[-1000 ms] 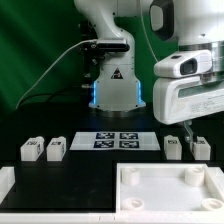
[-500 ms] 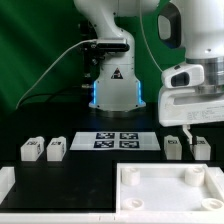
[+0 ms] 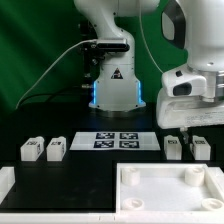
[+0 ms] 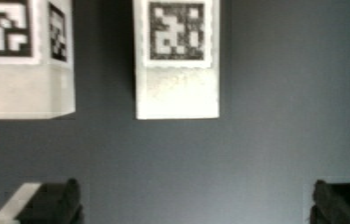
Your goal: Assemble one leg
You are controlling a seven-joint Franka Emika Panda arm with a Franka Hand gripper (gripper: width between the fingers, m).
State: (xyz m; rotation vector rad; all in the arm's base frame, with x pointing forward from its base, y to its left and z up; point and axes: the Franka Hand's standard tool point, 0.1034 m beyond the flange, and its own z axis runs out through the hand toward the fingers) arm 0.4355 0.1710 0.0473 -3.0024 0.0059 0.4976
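Note:
My gripper should next grab the small white leg by its tagged body. It will then assemble the leg into the white tabletop's corner socket.
Four small white legs with dark tags stand on the black table: two at the exterior view's left and two at its right. My gripper hangs just above the right pair, open and empty. In the wrist view two legs lie ahead of the gripper. Its dark fingertips are spread wide at the frame's corners with bare table between them. The large white tabletop with corner sockets lies at the front.
The marker board lies flat in the middle, in front of the robot base. A white edge piece sits at the exterior view's front left. A green backdrop stands behind.
My gripper has come down and shifted toward the exterior view's right, closer over the right pair of legs. The legs and the tabletop have not moved.

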